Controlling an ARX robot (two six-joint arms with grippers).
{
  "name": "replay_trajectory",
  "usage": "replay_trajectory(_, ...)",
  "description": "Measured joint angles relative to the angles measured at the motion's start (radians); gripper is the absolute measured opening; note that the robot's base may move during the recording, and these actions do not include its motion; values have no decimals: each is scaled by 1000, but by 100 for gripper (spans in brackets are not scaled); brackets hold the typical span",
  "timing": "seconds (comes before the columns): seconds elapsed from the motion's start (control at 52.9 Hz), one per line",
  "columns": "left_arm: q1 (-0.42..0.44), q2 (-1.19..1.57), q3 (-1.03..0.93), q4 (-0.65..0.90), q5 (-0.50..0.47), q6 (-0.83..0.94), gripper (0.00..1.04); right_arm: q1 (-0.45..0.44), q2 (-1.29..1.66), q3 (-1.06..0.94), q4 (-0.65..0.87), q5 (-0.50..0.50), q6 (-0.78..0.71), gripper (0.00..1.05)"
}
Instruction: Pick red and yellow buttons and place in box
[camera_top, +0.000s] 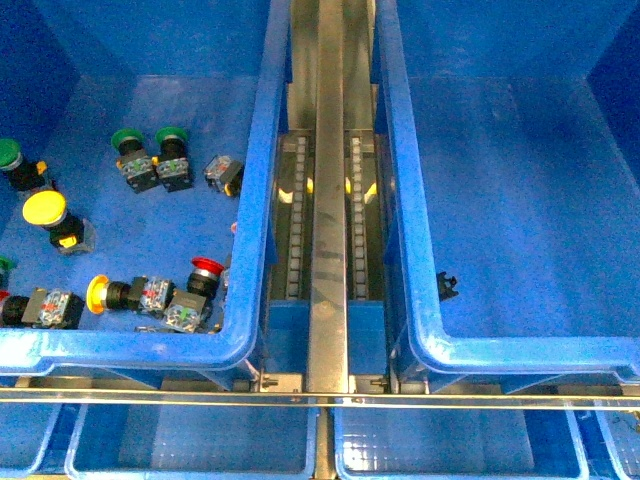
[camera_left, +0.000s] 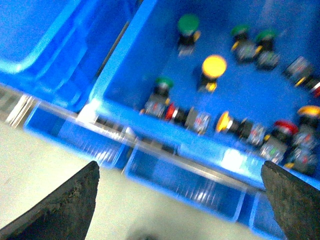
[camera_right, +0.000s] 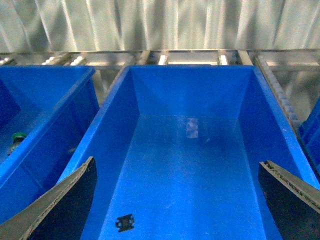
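Note:
Next, my left gripper grabs the yellow button by its black collar, to get the button into the box.
Red and yellow buttons lie in a big blue bin at the left. A yellow-capped button stands upright. An orange-yellow one lies on its side beside a red-capped button. The box, with a doubled rim, shows only in the left wrist view, beside the button bin. My left gripper is open and empty, hanging over the pale floor short of the button bin. My right gripper is open and empty above another bin. Neither gripper shows in the front view.
Green-capped buttons share the button bin. The right-hand blue bin holds only a black fleck. A metal roller rail runs between the bins. Small shallow blue trays sit below the front rims.

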Motion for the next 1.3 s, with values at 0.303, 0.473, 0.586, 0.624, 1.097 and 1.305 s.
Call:
replay_trajectory(0.303, -172, 315, 269, -60, -143, -335, 97, 0, 0, 0, 0, 0, 0, 98)
replay_trajectory(0.473, 106, 429, 289, 146, 102, -87, 97, 0, 0, 0, 0, 0, 0, 98)
replay_trajectory(0.586, 228, 524, 277, 237, 266, 14, 97, 0, 0, 0, 0, 0, 0, 98)
replay_trajectory(0.624, 261, 565, 276, 262, 319, 39, 97, 0, 0, 0, 0, 0, 0, 98)
replay_trajectory(1.097, 411, 1118, 462, 484, 604, 413, 97, 0, 0, 0, 0, 0, 0, 98)
replay_trajectory(1.305, 432, 1338, 547, 528, 607, 477, 97, 0, 0, 0, 0, 0, 0, 98)
